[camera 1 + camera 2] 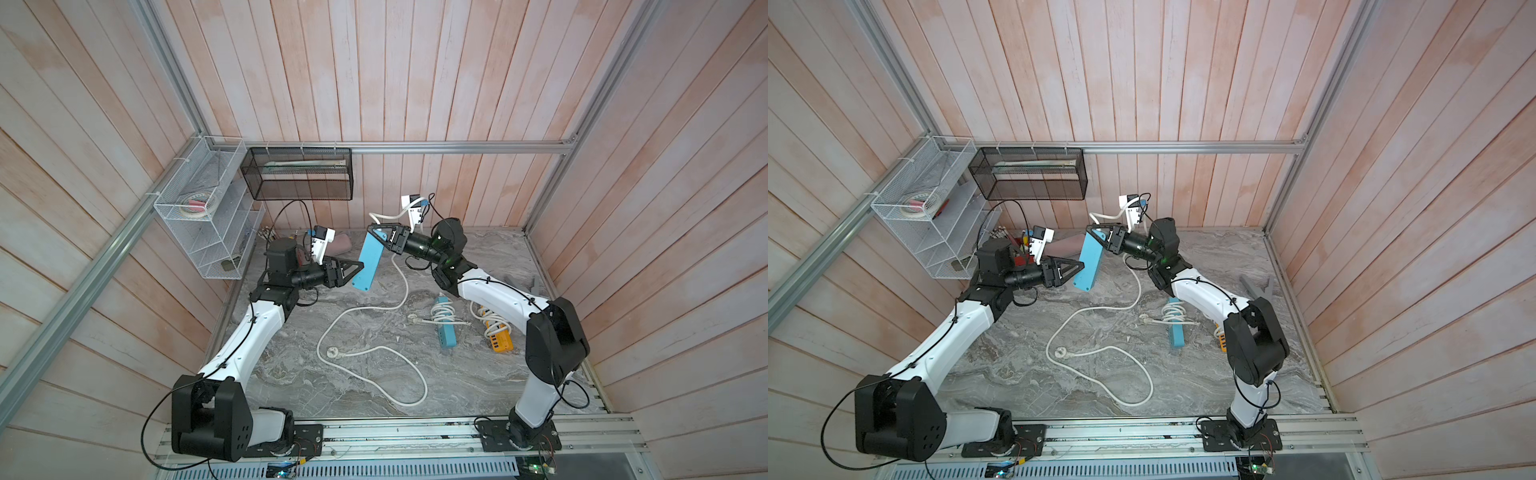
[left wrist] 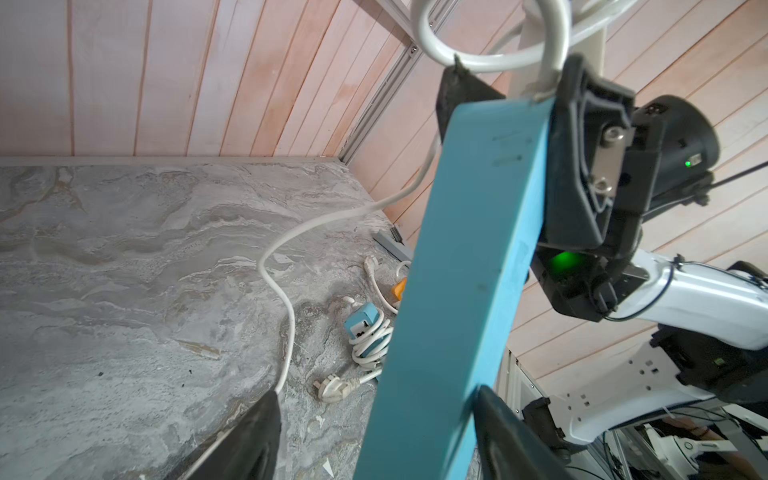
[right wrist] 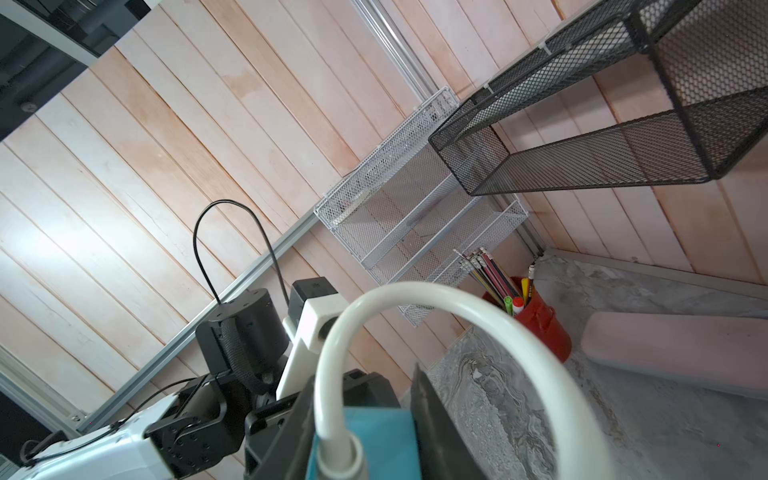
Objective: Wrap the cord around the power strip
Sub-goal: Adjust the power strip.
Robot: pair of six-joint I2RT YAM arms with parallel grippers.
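The left gripper grabs the power strip (image 1: 368, 262) near its end away from the cord next, which leaves the rest of it for wrapping the cord.
A long blue power strip (image 1: 368, 262) (image 1: 1090, 262) hangs tilted above the table between both arms. My right gripper (image 1: 376, 233) (image 3: 365, 411) is shut on its upper end, where the white cord (image 3: 457, 299) comes out. The cord (image 1: 401, 282) arcs over that gripper, drops to the table and lies in loose loops ending at a plug (image 1: 331, 353). My left gripper (image 1: 359, 268) (image 2: 376, 395) is open around the strip's lower part (image 2: 469, 266). One finger touches the strip's edge; the other stands apart from it.
A second blue strip (image 1: 445, 326) with its cord wound on it and a yellow strip (image 1: 496, 332) lie on the table's right side. A black mesh basket (image 1: 299, 172) and a white wire rack (image 1: 208, 208) hang at the back left. Below them are a red pencil cup (image 3: 536, 320) and a pink case (image 3: 673, 353).
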